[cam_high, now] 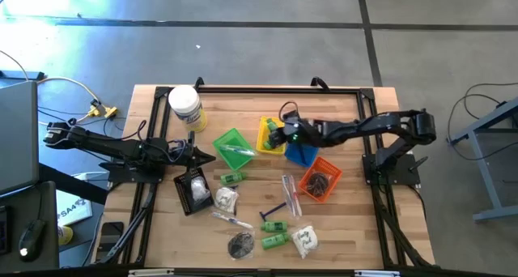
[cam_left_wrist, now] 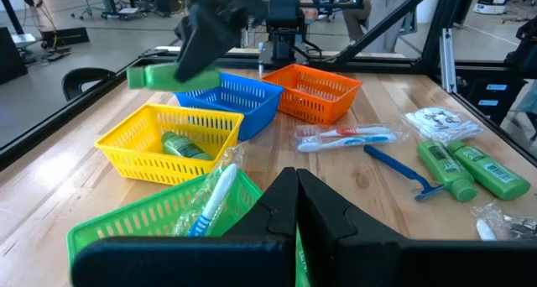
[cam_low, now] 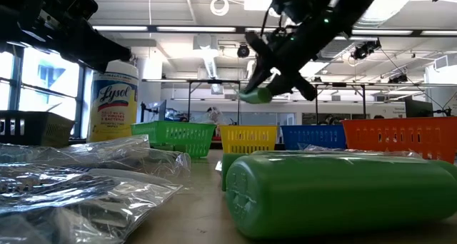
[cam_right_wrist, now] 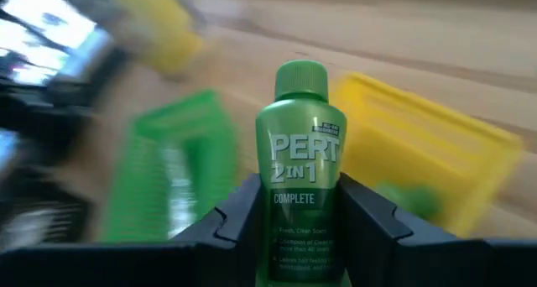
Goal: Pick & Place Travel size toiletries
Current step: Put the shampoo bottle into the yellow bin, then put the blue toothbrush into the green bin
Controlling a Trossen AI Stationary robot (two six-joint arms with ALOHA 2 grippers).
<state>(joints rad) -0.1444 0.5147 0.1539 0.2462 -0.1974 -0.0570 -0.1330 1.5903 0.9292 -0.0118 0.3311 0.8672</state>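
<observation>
The green bottle (cam_right_wrist: 302, 153) is above and short of the yellow basket (cam_right_wrist: 419, 144) in the right wrist view. I need to lower it about 7 cm toward the basket first, and only then should my right gripper let go of it.
My right gripper (cam_high: 277, 137) hangs over the yellow basket (cam_left_wrist: 168, 140) and is shut on a small green bottle (cam_right_wrist: 299, 165) labelled PERT 2 IN 1. Another green bottle (cam_left_wrist: 185, 144) lies inside that yellow basket. More toiletries lie on the table: three green bottles (cam_left_wrist: 468, 167), a blue razor (cam_left_wrist: 403, 169), wrapped toothbrushes (cam_left_wrist: 348, 138) and a white sachet (cam_left_wrist: 434, 119). My left gripper (cam_left_wrist: 297, 199) waits shut at the table's left, beside the green basket (cam_high: 234, 147), touching nothing. My right gripper pinches the bottle's body (cam_right_wrist: 273, 224) between its two fingers, one on each side of the label's lower half. The bottle lies along the fingers, its cap (cam_right_wrist: 300, 77) pointing away from the gripper. It is lifted clear above the yellow basket, slanting slightly down.
The blue basket (cam_high: 303, 154) and orange basket (cam_high: 320, 180) stand right of the yellow one; a black basket (cam_high: 194, 192) sits near the left arm. A big white jar (cam_high: 185, 107) stands at the far left. Loose items crowd the near side (cam_high: 275, 228).
</observation>
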